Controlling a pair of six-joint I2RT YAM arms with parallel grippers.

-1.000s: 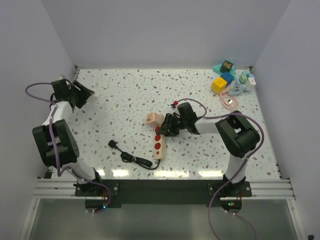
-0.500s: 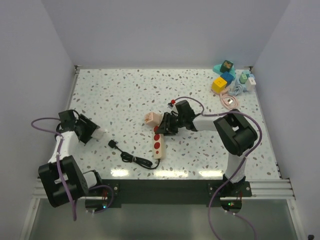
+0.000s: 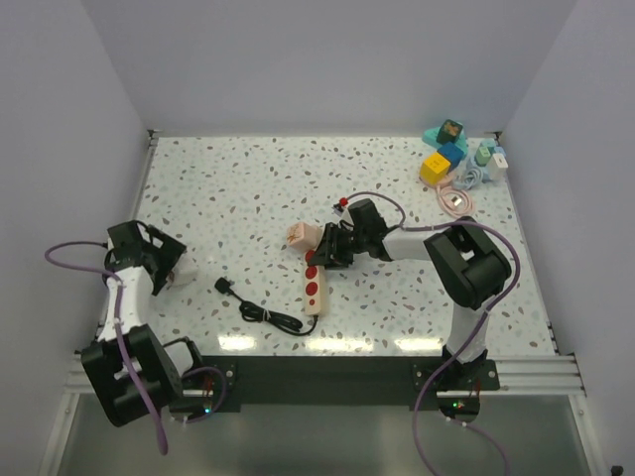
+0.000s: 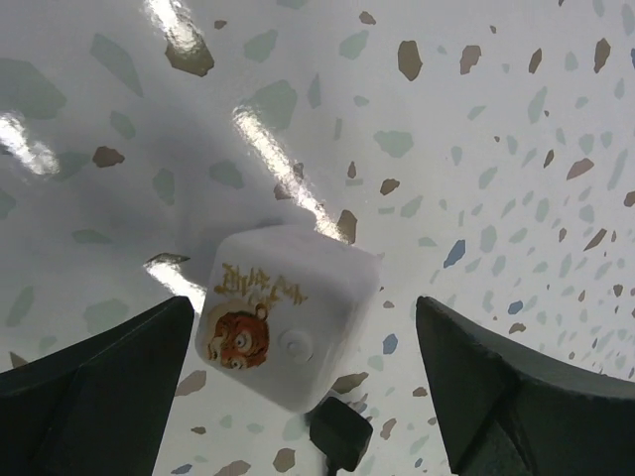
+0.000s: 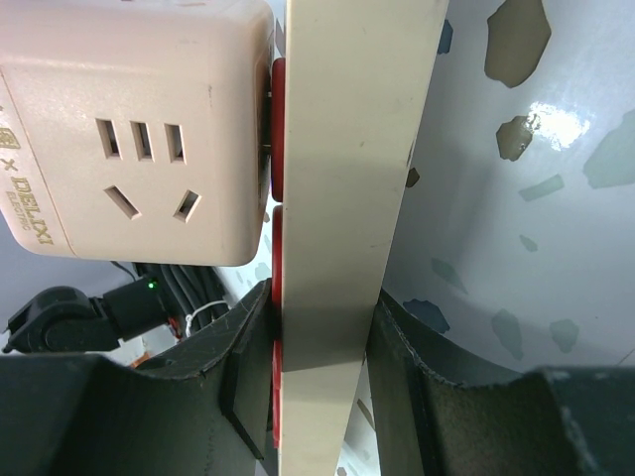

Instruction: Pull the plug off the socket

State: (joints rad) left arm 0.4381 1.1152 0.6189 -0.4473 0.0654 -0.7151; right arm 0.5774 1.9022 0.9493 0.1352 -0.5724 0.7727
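My left gripper needs to pull the plug off the socket strip next, so it should grab across the opposite sides of the cream cube adapter [image 3: 303, 236].
The cream-white socket strip [image 3: 315, 285] with red outlets lies mid-table. My right gripper [image 3: 332, 254] is shut on its edge, and the right wrist view shows the strip [image 5: 347, 198] between both pads of the gripper [image 5: 322, 332]. A cream cube adapter [image 3: 303, 236] sits plugged into the strip's far end, as the right wrist view [image 5: 139, 129] also shows. The small black plug [image 3: 224, 286] lies loose on the table, its cord running to the strip's near end. My left gripper [image 3: 164, 263] is open around a white tiger-print cube [image 4: 288, 312] without touching it.
A small black piece [image 4: 340, 443] lies just below the white cube [image 3: 185, 270]. Coloured toy blocks [image 3: 443, 151], a round pink disc [image 3: 456, 203] with a pink cable and a light-blue cable [image 3: 474, 177] crowd the back right corner. Walls close three sides.
My left arm swung from the back left to the front left, and the white cube now lies between its open fingers. The right gripper stays on the strip.
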